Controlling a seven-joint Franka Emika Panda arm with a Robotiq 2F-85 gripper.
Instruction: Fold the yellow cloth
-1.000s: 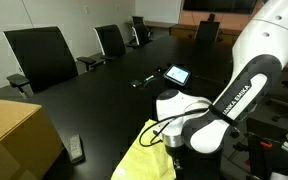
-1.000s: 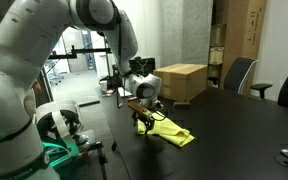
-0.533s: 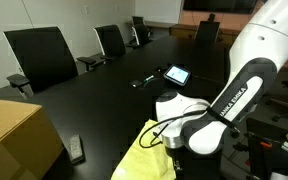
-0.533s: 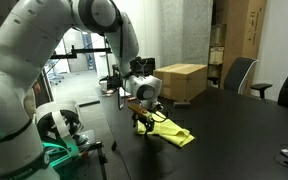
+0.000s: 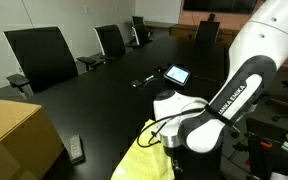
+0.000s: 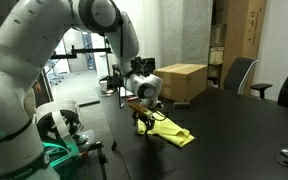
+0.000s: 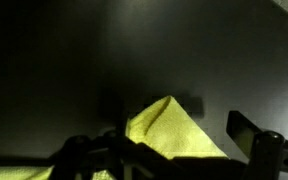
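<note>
The robot's gripper will take the yellow cloth by its raised corner (image 7: 167,111) and leave the rest on the tabletop. Then that corner can be folded across.
The yellow cloth (image 5: 136,158) (image 6: 176,130) lies at the edge of the black table (image 5: 104,100), partly under my wrist. In an exterior view it lies flat beside the gripper. The wrist view shows a raised, folded corner of the cloth (image 7: 169,125) between the two fingers. My gripper (image 6: 141,122) is low over the cloth's near end, also seen in the wrist view (image 7: 164,158) and partly hidden by the wrist in an exterior view (image 5: 168,156). The fingers stand wide apart, so it looks open.
A tan cardboard box (image 5: 14,130) stands on the table corner, also in an exterior view (image 6: 179,80). A remote (image 5: 76,150), a small tablet (image 5: 176,74) and a small dark object (image 5: 144,81) lie on the table. Office chairs (image 5: 39,55) line its far side.
</note>
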